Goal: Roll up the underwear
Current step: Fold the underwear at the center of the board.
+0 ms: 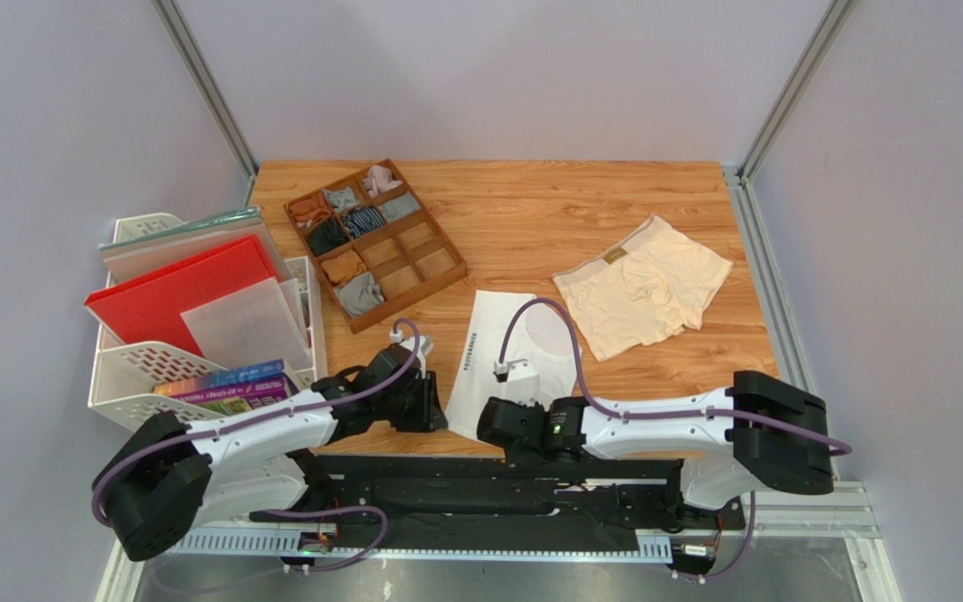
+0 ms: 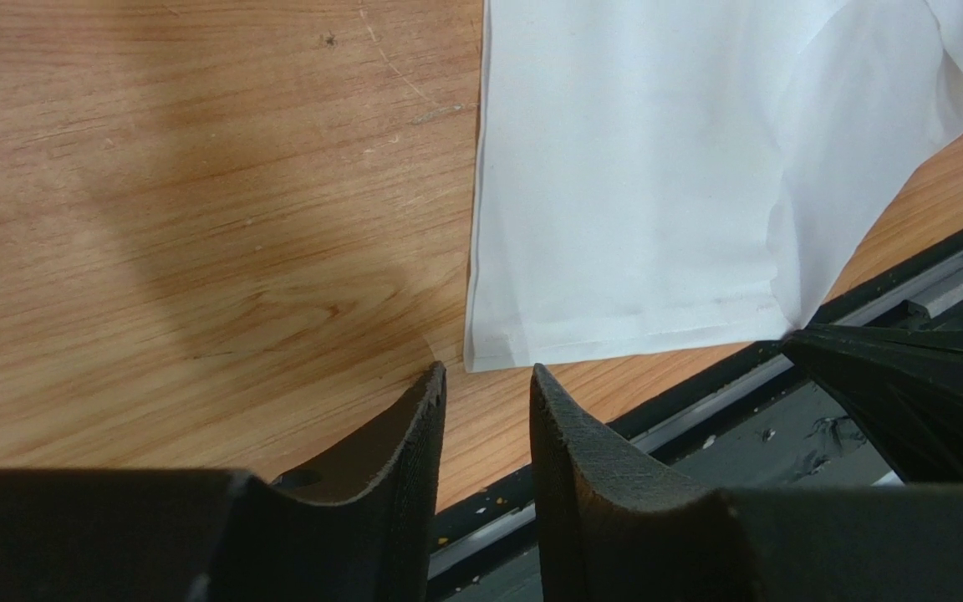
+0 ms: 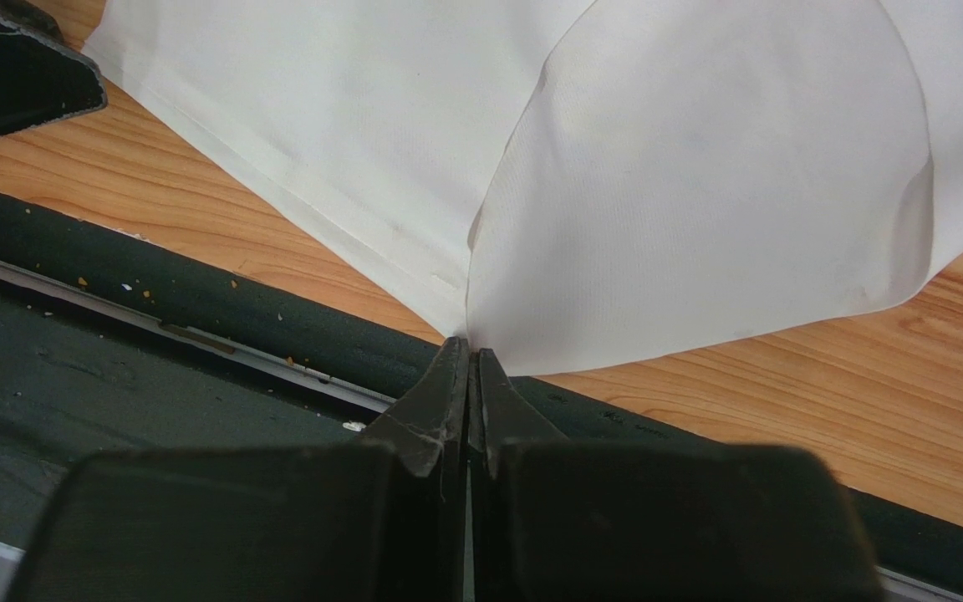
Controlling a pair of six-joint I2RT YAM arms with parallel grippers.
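I will fold the near edge of the underwear over for rolling, so next I will grab the white underwear's near corner [image 1: 450, 425] [image 2: 484, 359] with my left gripper, opposite my right gripper's hold.
The white underwear [image 1: 499, 351] lies flat near the table's front edge, dark lettering along its left side. My left gripper [image 2: 487, 370] stands open just short of the cloth's near-left corner [image 2: 480, 358], with nothing between its fingers. My right gripper [image 3: 473, 345] is shut on the white underwear's [image 3: 700, 163] near edge, where a rounded flap rises from the fingertips. In the top view the left gripper [image 1: 439, 408] and right gripper [image 1: 489, 420] sit close together at that near edge. The cream-beige underwear [image 1: 641, 289] lies spread out at the right, apart from both grippers.
A wooden divided tray [image 1: 430, 270] holding small rolled garments stands at the back left. A white file rack [image 1: 135, 376] with a red folder [image 1: 179, 295] sits off the table's left side. The black rail [image 1: 512, 483] runs along the near edge.
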